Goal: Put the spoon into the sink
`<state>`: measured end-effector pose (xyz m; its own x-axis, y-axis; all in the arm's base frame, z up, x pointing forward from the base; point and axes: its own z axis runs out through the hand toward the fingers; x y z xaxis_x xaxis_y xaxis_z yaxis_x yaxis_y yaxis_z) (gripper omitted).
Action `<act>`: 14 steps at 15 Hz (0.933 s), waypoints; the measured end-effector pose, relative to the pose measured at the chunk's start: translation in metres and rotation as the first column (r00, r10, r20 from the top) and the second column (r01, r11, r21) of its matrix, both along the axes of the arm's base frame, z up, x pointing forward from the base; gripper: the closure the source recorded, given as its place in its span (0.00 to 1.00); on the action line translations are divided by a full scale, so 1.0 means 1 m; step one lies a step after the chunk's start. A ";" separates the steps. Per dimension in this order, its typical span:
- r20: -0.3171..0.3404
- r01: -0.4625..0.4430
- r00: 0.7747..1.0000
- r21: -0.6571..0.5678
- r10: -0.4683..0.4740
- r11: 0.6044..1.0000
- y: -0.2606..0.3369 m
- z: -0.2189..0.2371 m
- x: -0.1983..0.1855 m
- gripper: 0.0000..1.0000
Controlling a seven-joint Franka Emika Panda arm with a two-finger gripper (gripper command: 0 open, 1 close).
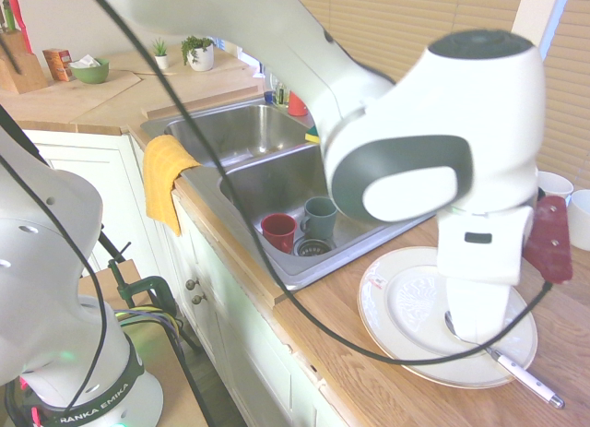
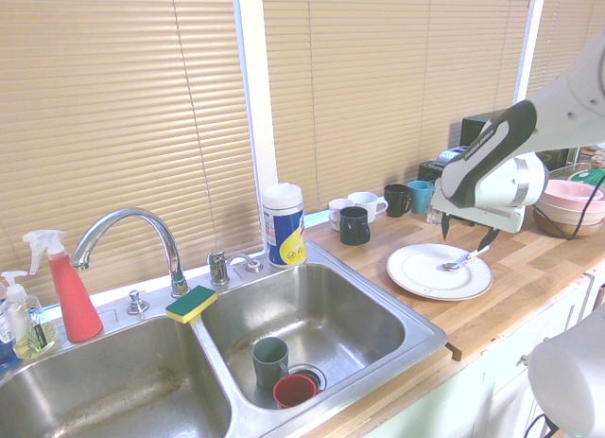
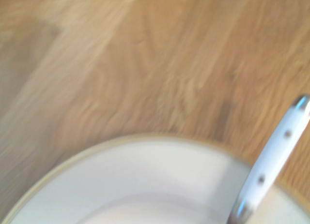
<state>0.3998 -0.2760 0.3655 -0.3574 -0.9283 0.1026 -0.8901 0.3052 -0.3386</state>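
My gripper should move lower before it closes on the spoon, because its fingers are above the spoon's white handle and still higher than the plate's rim.
The spoon lies on a white, gold-rimmed plate on the wooden counter to the right of the sink. Its silver bowl rests on the plate, and its white handle runs out over the rim. My gripper hangs open just above the spoon, one dark finger on either side and nothing held. In the first exterior view the gripper stands over the spoon's bowl and hides part of the plate. The wrist view shows the plate's rim and the dotted white handle.
The sink's nearer basin holds a red cup, a green cup and the drain strainer. A yellow towel hangs over the counter edge. Mugs, a wipes canister, a sponge and the faucet line the back.
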 end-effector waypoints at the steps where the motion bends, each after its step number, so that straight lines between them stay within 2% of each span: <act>1: -0.006 0.015 1.000 0.000 -0.015 1.000 -0.007 -0.004 0.000 0.00; 4: -0.012 0.046 0.999 0.002 -0.046 0.999 -0.025 -0.008 -0.002 0.00; 5: -0.015 0.049 0.999 0.006 -0.049 0.999 -0.026 -0.011 -0.001 1.00; 14: -0.015 0.076 0.997 0.031 -0.075 0.997 -0.029 -0.032 0.005 1.00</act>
